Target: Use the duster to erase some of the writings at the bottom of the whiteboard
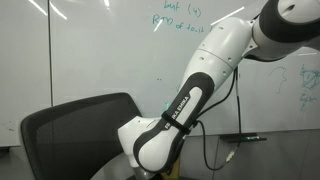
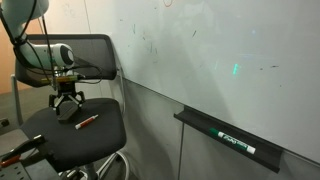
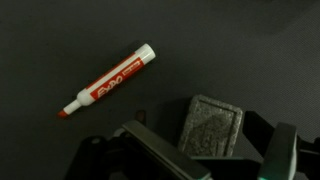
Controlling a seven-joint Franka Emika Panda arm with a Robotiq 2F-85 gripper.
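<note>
The duster (image 3: 212,125) needs to erase the whiteboard writings with its seat-facing side, so my gripper should grab it next across its opposite long sides.
The duster (image 3: 212,125), a grey felt block, lies on the black chair seat (image 3: 60,50). My gripper (image 3: 215,158) is open just above it, one finger on each side, not touching it as far as I can tell. In an exterior view my gripper (image 2: 66,100) hangs over the chair seat (image 2: 95,140). The whiteboard (image 2: 210,60) is beside the chair and also shows in an exterior view (image 1: 90,50). Small faint teal writings (image 1: 157,78) sit low on it, below the larger green words (image 1: 180,20).
A red marker (image 3: 110,80) lies on the seat right of the duster and shows in an exterior view (image 2: 86,122). The board's ledge (image 2: 200,123) carries a marker (image 2: 236,142). The chair backrest (image 1: 70,120) and my arm (image 1: 190,95) stand before the board.
</note>
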